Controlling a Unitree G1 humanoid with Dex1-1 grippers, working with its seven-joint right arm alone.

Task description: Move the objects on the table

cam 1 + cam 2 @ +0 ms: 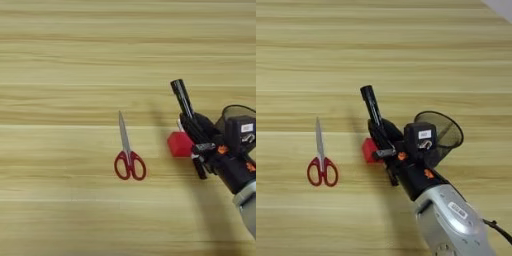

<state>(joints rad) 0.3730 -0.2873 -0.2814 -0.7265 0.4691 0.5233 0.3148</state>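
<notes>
The black marker hangs tilted above the tabletop, its shadow apart, so my right gripper should hold it until it's lower.
My right gripper (194, 132) (382, 136) is shut on a slim black marker (181, 97) (371, 102). The marker sticks up and away from the black fingers, tilted to the left. A small red cube (179, 144) (369, 150) sits on the table (65, 75) right against the left side of the fingers. Whether they touch it I cannot tell. A sliver of a white marker (179, 124) shows above the cube, and its dark end (200, 172) pokes out below the gripper. The rest of it is hidden under the fingers.
Red-handled scissors (127, 155) (321, 162) lie to the left of the cube, blades pointing away. A black mesh cup (448, 129) stands just right of the gripper, behind the wrist. The silver forearm (453, 220) enters from the bottom right.
</notes>
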